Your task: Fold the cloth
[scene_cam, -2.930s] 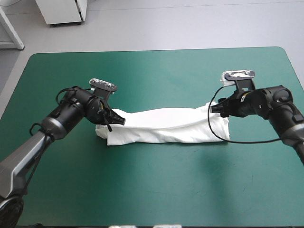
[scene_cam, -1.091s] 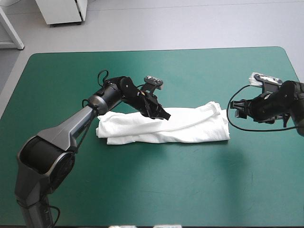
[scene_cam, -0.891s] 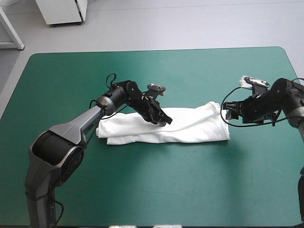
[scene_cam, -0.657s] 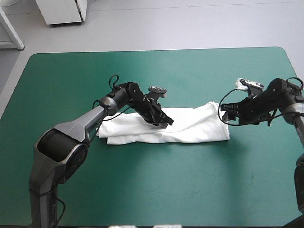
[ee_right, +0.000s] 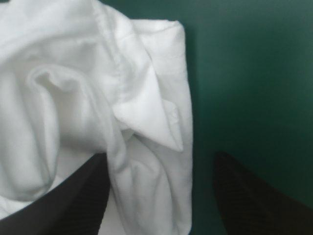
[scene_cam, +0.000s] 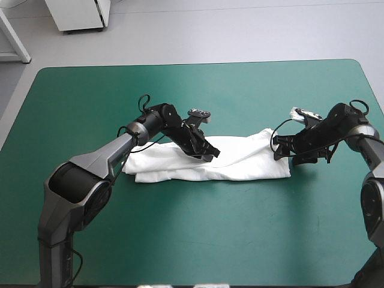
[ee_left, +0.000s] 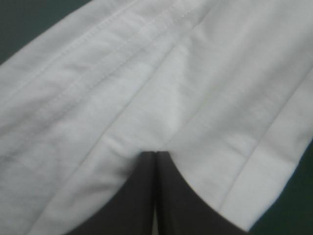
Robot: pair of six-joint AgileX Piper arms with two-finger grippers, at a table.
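Observation:
Next, my right gripper picks up the T-shirt by its crumpled end [scene_cam: 281, 168] to fold the T-shirt over its own middle [scene_cam: 210, 171].
The white T-shirt [scene_cam: 240, 159] lies on the table's middle as a long folded strip running left to right. My left gripper [scene_cam: 212, 154] is shut, and its tip rests on the strip's middle. In the left wrist view the gripper [ee_left: 155, 154] forms one pointed arch over smooth white cloth [ee_left: 161, 73] crossed by seams. My right gripper [scene_cam: 279, 147] stands open at the strip's right end. The right wrist view shows that gripper [ee_right: 160, 155] astride the end's crumpled folds [ee_right: 146, 98], one finger [ee_right: 73, 196] over cloth and the other [ee_right: 249, 191] over teal-green cover.
Teal-green cover [scene_cam: 198, 234] surrounds the shirt on every side. The table's right edge [scene_cam: 379, 102] runs close behind my right arm.
Both grippers earlier held the strip's ends and have let go. The left moved to the strip's middle and settled there. The right pulled away, then came back left to the right end.

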